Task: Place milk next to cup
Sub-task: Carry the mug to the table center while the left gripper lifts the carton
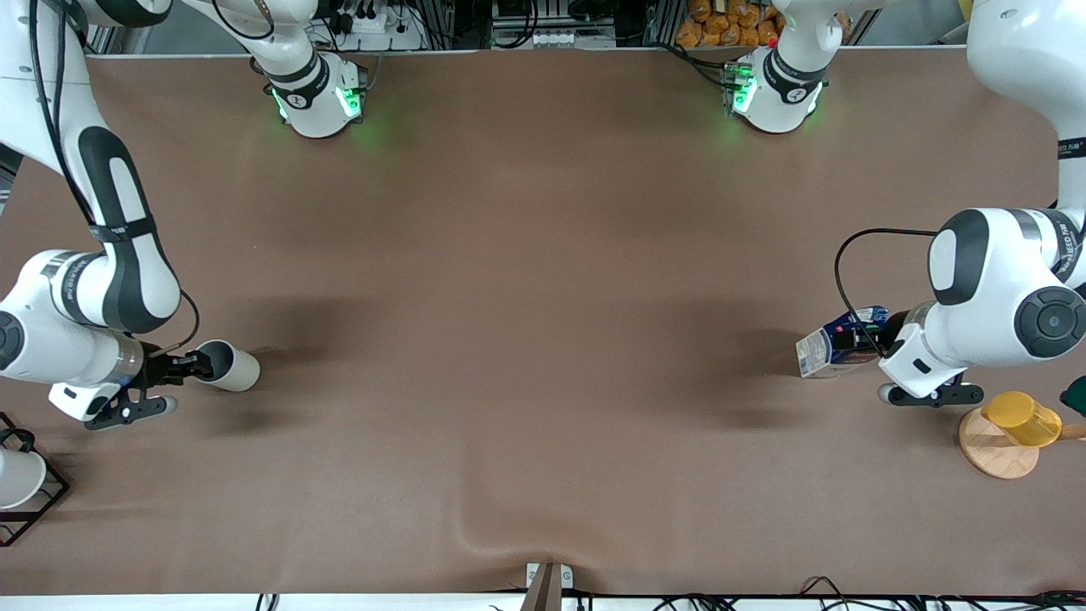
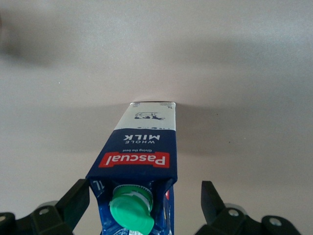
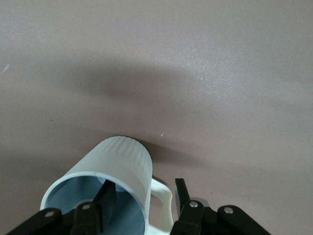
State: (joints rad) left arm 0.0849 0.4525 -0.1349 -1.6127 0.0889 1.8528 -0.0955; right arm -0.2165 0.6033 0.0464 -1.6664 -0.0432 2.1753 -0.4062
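My left gripper grabs the milk carton by its top with the green cap next. Then it sets the carton beside the cup.
The milk, a dark blue carton with a green cap and red label, stands on the brown table at the left arm's end. My left gripper is open around its top. In the left wrist view its fingers flank the milk with gaps on both sides. The cup, a light grey mug, stands at the right arm's end. My right gripper is open across its rim. In the right wrist view one finger is inside the cup, the other just outside the handle.
A yellow cup on a round wooden stand sits beside the left arm, nearer the front camera than the milk. A white cup in a black wire rack is at the right arm's end. The tablecloth ridges near the front edge.
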